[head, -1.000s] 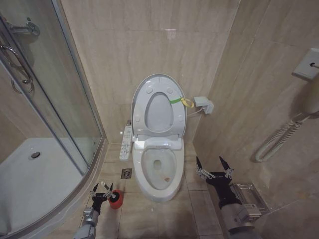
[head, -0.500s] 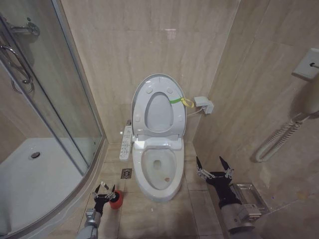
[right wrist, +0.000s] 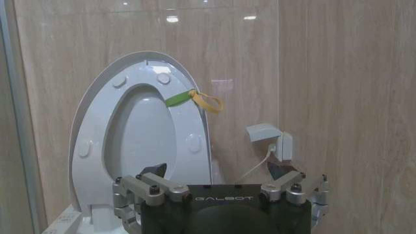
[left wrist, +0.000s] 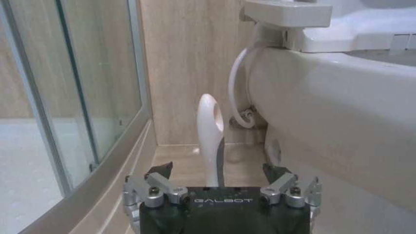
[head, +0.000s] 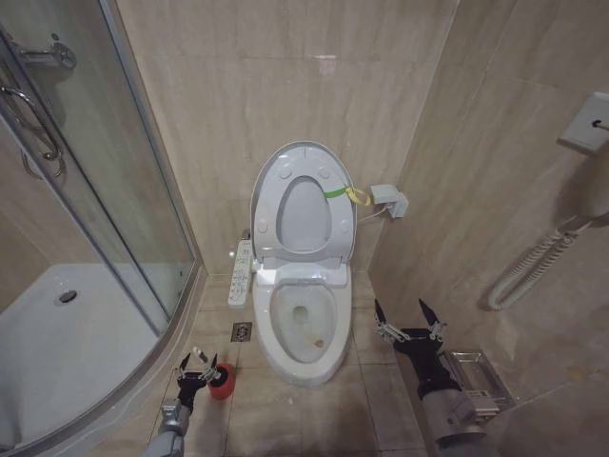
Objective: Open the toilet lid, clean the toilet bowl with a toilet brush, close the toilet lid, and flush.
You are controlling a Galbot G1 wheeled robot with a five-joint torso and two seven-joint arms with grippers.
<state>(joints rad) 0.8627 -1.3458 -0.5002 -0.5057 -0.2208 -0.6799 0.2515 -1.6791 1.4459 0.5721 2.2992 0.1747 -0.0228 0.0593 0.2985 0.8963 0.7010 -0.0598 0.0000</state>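
Note:
My left gripper will grab the toilet brush by its upright pale handle (left wrist: 211,146) next, because the head of the brush is down inside the red cup.
The toilet lid (head: 303,195) stands raised against the wall together with the seat, a yellow-green band (right wrist: 195,100) tied at its edge. Below it the toilet bowl (head: 304,324) is uncovered. Low on the floor by the red cup (head: 222,379), my left gripper (head: 197,360) is open. In the left wrist view the toilet brush's pale handle (left wrist: 209,126) stands upright between the left gripper's (left wrist: 217,169) spread fingers, untouched; the bristle head is hidden. To the right of the bowl, my right gripper (head: 401,312) hangs open and empty, facing the lid (right wrist: 143,136).
A curved glass shower enclosure (head: 105,219) fills the left. The white button strip (head: 242,271) lies left of the bowl and a floor drain (head: 242,331) is nearby. The bowl's outer wall (left wrist: 338,112) rises close beside my left gripper. A metal holder (head: 481,376) and coiled hose (head: 528,267) are on the right wall.
My left gripper has shifted slightly by the red cup, a little toward it and back. The right arm, lid and bowl have not moved.

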